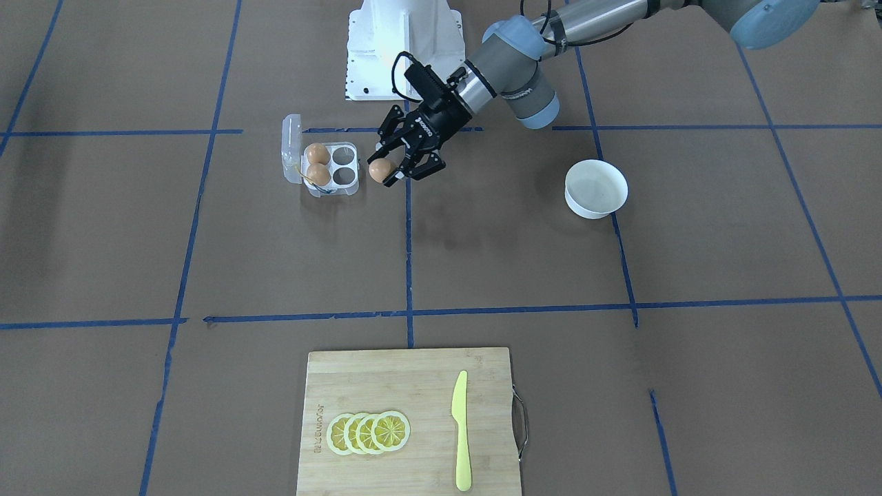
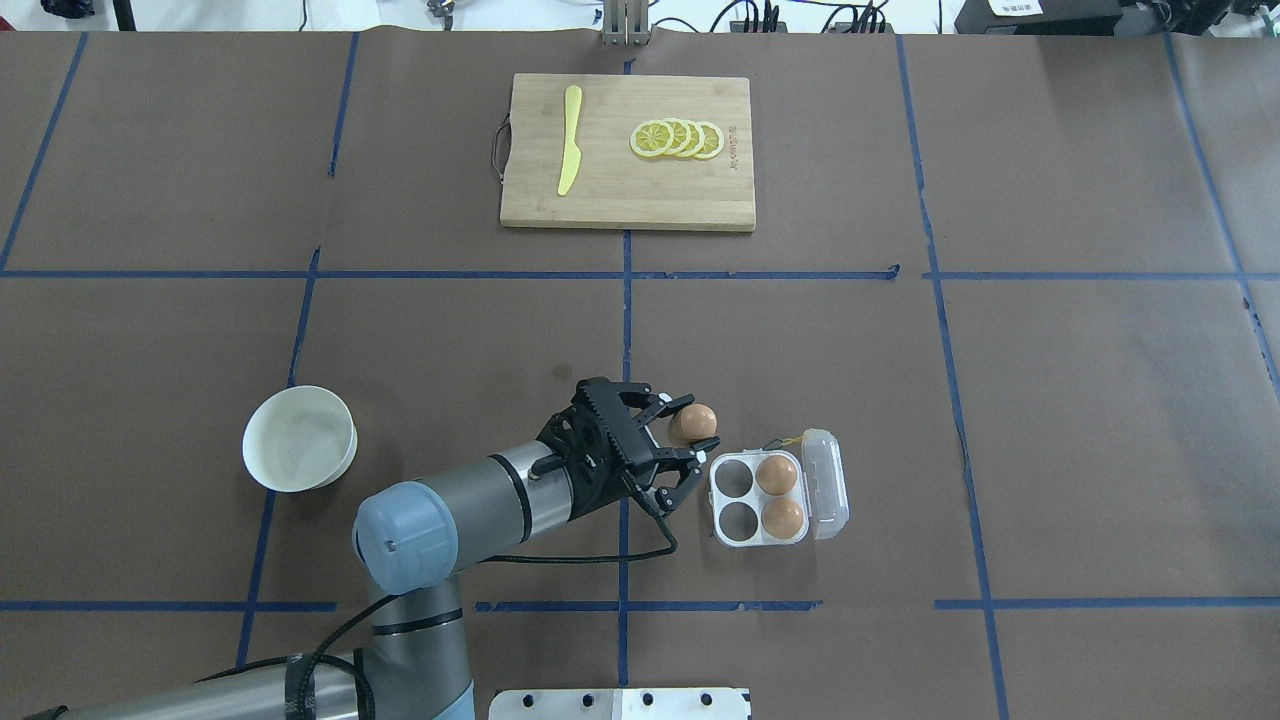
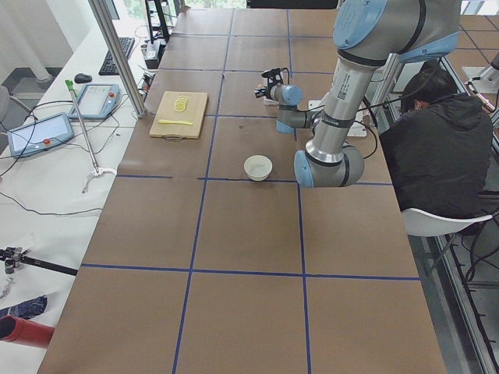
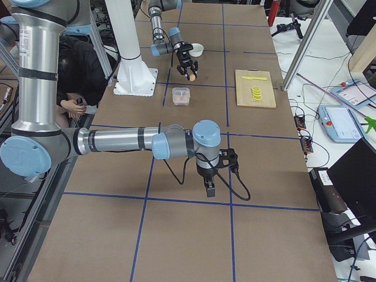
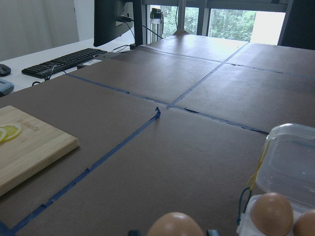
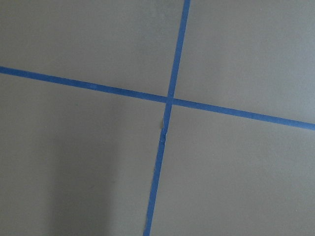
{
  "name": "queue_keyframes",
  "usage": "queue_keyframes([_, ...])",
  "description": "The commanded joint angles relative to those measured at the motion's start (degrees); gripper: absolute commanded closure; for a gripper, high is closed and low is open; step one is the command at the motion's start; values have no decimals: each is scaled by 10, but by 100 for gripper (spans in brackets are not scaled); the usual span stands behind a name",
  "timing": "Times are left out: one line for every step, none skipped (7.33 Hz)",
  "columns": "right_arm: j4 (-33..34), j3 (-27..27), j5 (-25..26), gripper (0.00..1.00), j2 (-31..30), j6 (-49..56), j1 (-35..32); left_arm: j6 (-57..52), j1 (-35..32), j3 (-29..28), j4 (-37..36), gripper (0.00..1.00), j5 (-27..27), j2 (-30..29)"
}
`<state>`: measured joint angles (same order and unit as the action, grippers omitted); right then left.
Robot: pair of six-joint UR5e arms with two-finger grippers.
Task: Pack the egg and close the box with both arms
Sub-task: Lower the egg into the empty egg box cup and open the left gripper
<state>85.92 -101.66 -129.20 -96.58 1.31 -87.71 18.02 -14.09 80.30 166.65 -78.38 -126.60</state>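
Observation:
The egg (image 1: pixel 381 170) is hanging to the right of the box's open cup (image 1: pixel 344 176) in the front view. My left gripper needs to keep holding the egg and move about 3 cm across toward that cup and about 1 cm down first, then let go.
My left gripper (image 1: pixel 384 170) is shut on an orange-brown egg (image 1: pixel 379 170) and holds it just above the table, beside the box (image 1: pixel 346 183). From overhead the egg (image 2: pixel 693 421) sits between the fingers, left of and slightly beyond the box (image 2: pixel 757 500). The clear box is open, its lid (image 2: pixel 826 483) folded back. Two eggs (image 2: pixel 777 474) fill the cups on the lid side; the two cups nearer the gripper are empty. The left wrist view shows the held egg (image 5: pixel 174 225) at the bottom edge. My right gripper (image 4: pixel 210 188) hangs over bare table far from the box; I cannot tell whether it is open or shut.
A white bowl (image 2: pixel 299 438) stands on the left arm's side. A bamboo cutting board (image 2: pixel 700 190) at the far table edge carries lemon slices (image 2: pixel 677 139) and a yellow knife (image 2: pixel 570 152). The white robot base (image 1: pixel 403 48) is behind the box.

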Motion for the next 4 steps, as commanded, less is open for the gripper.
queue_keyframes([0,1,1,0,-1,0,-5,-3,13,-50,20,100,-2,-42])
queue_keyframes([0,1,1,0,-1,0,-8,-3,14,-64,20,100,-1,-51])
queue_keyframes([0,2,1,0,-2,0,-8,-3,17,-67,20,93,-1,-53])
queue_keyframes([0,2,2,0,-2,0,-9,-3,22,-72,20,87,-2,-56])
